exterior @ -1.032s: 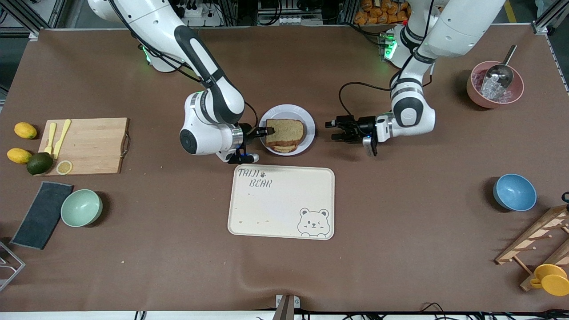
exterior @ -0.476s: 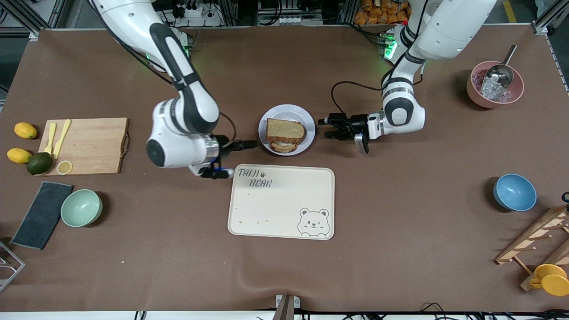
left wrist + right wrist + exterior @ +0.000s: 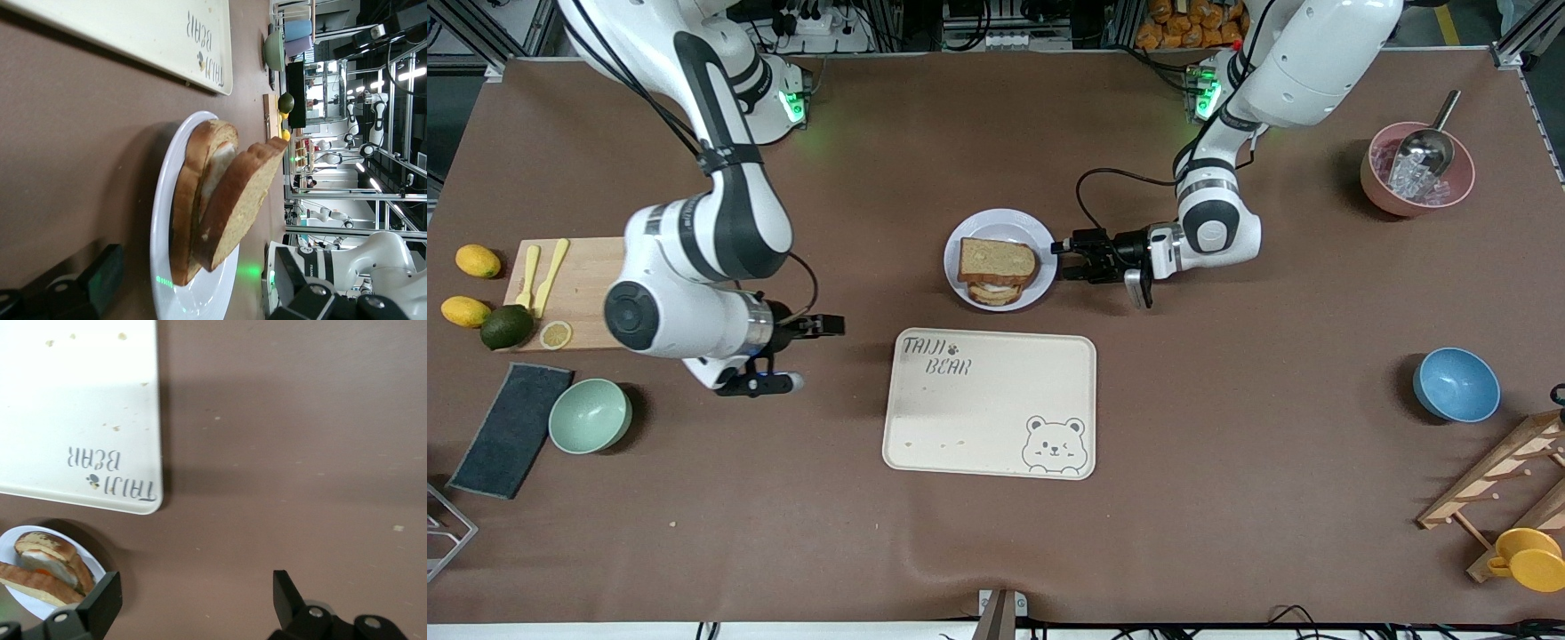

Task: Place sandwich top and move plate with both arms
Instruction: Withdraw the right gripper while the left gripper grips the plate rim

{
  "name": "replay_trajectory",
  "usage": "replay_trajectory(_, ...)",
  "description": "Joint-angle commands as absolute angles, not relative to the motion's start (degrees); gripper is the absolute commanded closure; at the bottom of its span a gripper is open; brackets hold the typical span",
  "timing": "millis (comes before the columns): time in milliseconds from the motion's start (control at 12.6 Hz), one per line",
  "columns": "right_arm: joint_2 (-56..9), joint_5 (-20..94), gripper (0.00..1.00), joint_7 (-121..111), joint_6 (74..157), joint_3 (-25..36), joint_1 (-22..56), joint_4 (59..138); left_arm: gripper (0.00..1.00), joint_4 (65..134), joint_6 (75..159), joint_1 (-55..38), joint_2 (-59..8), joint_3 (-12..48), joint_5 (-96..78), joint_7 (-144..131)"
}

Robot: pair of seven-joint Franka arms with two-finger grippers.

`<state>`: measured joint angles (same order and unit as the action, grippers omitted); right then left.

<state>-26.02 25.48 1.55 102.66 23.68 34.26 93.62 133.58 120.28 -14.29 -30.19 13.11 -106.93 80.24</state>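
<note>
My left gripper's fingers must move about 3 cm down and about 2 cm toward the plate to reach the plate's rim ahead before closing on it.
The sandwich top [image 3: 997, 259] lies tilted on the egg-topped slice on the pale plate [image 3: 1043, 238] at mid-table. In the left wrist view the sandwich top [image 3: 235, 200] leans on the lower slice above the plate [image 3: 162, 220]. My left gripper [image 3: 1062, 259] is open, low at the plate's rim toward the left arm's end; I cannot tell if it touches. The rim shows between its fingers [image 3: 100, 280]. My right gripper [image 3: 831, 325] is open and empty [image 3: 193, 600], over bare table between the cutting board and the tray. Its wrist view shows the plate [image 3: 93, 568].
The cream bear tray [image 3: 989, 404] lies just nearer the camera than the plate. The cutting board [image 3: 587, 289], lemons, an avocado, a mint bowl [image 3: 590, 415] and a dark cloth are at the right arm's end. A pink bowl [image 3: 1416, 169], a blue bowl [image 3: 1456, 384] and a wooden rack are at the left arm's end.
My right gripper let go of the bread slice, left it on the sandwich and drew back toward the cutting board. My left gripper moved in to the plate's rim.
</note>
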Motion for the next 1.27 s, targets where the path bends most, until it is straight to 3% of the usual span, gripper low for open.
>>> replay_trajectory(0,-25.93,23.55,0.00,0.71,95.47,23.55,29.81,88.08,0.00,132.36,120.94,-15.81,-31.20,13.18,-110.47,81.56)
replay_trajectory(317,-25.41,23.73,0.00,-10.86,92.81,22.95,19.19,85.34,0.00,131.05,120.94,-17.58,-33.92,13.10,-113.90,84.89)
replay_trajectory(476,-24.79,22.17,0.00,-17.10,92.72,19.80,11.55,84.90,0.00,131.04,120.94,-17.23,-34.71,13.10,-114.17,86.48)
replay_trajectory(556,-24.52,20.76,0.00,-21.84,92.72,18.04,7.42,84.47,0.22,130.96,120.94,-17.23,-34.80,13.10,-114.43,86.48)
replay_trajectory(635,-24.43,19.70,0.00,-22.84,92.72,15.67,4.16,83.24,0.51,130.96,120.94,-17.57,-34.80,13.10,-114.96,86.92)
replay_trajectory(794,-22.51,12.43,0.00,-21.46,92.55,13.11,2.46,80.78,0.85,131.04,120.94,-18.01,-35.33,13.18,-117.93,91.12)
replay_trajectory(1032,-21.71,11.25,0.00,-11.63,78.02,12.83,2.72,70.97,1.00,130.96,120.85,-18.37,-37.61,13.18,-121.02,96.06)
replay_trajectory(1190,-19.53,11.08,0.00,-8.36,72.88,9.95,1.33,69.70,1.00,131.04,120.85,-18.37,-37.70,13.18,-121.20,96.06)
